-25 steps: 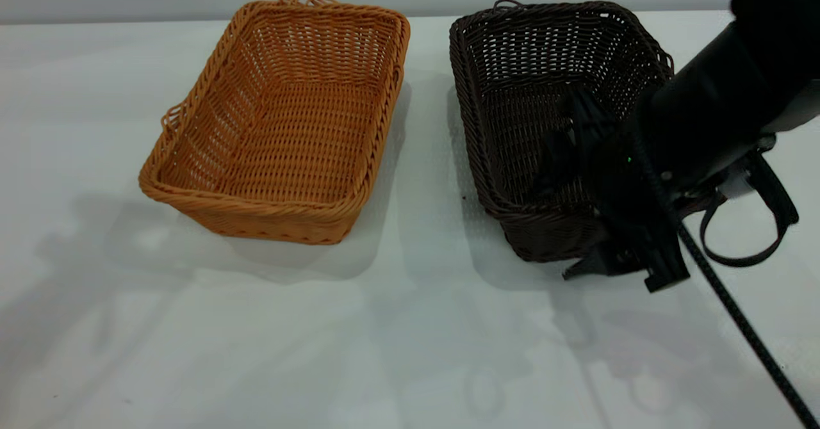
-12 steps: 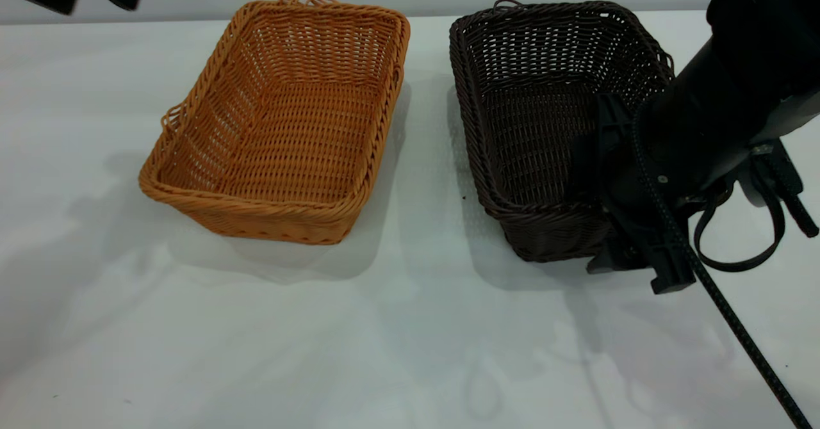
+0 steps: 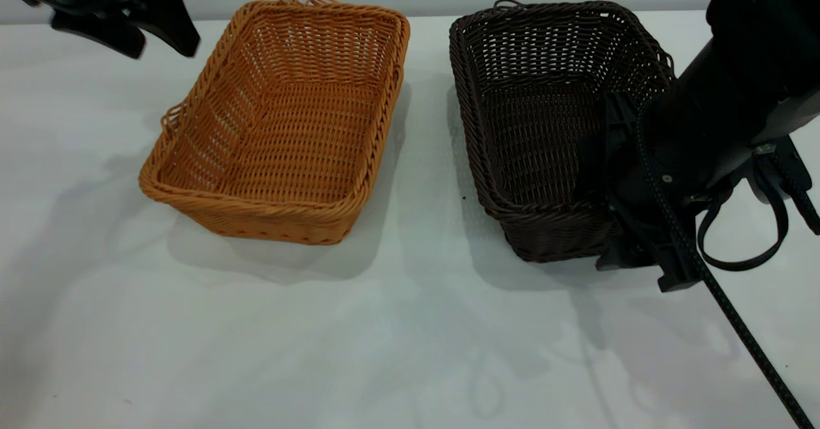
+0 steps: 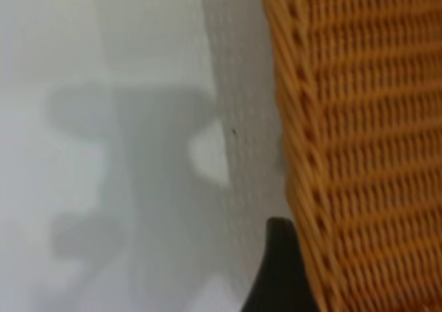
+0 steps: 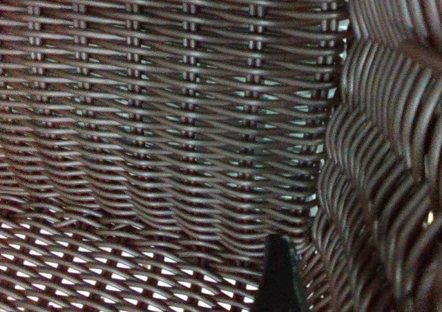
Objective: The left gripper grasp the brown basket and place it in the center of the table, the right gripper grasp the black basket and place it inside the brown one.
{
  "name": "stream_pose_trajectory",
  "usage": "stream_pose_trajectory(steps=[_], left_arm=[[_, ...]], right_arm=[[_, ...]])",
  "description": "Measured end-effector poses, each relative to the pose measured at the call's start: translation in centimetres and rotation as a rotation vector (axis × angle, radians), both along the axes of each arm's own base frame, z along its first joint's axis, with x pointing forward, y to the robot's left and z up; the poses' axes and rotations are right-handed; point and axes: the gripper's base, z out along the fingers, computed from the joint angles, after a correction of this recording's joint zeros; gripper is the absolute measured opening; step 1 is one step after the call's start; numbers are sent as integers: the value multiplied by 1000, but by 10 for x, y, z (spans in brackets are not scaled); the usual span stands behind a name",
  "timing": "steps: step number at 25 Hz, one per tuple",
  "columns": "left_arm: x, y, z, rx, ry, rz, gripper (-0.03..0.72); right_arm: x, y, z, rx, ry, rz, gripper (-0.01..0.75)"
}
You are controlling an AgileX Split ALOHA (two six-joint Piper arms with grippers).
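Observation:
My left gripper needs to place the brown basket (image 3: 282, 128) in the center of the table, so next it will grab the basket by its long-side rim (image 3: 207, 70).
The brown basket (image 3: 282, 128) stands left of centre on the table (image 3: 410, 339), and the black basket (image 3: 544, 115) stands to its right. My left gripper (image 3: 159, 41) is open in the air by the brown basket's far left corner. In the left wrist view one finger (image 4: 276, 270) hangs just outside the basket's wall (image 4: 366, 132); the other is hidden. My right gripper (image 3: 631, 224) is open astride the black basket's near right corner. One finger (image 5: 280, 277) is inside against the wall (image 5: 387, 188); the other is hidden outside.
The right arm's cable (image 3: 737, 326) runs down to the table's front right. A black strap loop (image 3: 762, 237) hangs beside the right arm. A gap of bare table (image 3: 429, 160) separates the two baskets.
My left gripper has come into view at the top left and moved down and right towards the brown basket. My right gripper has shifted right to the black basket's corner. Neither basket has moved.

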Motion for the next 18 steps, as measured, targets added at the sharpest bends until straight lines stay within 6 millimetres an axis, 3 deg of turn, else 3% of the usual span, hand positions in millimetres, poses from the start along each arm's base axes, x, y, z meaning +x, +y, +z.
stream_pose_trajectory(steps=[9,18], left_arm=[[32,-3,-49,4,41,-2,509],[35,-6,-74,12,66,-4,509]], right_arm=[[1,-4,0,-38,-10,-14,488],[3,-9,0,-99,-29,-11,463]])
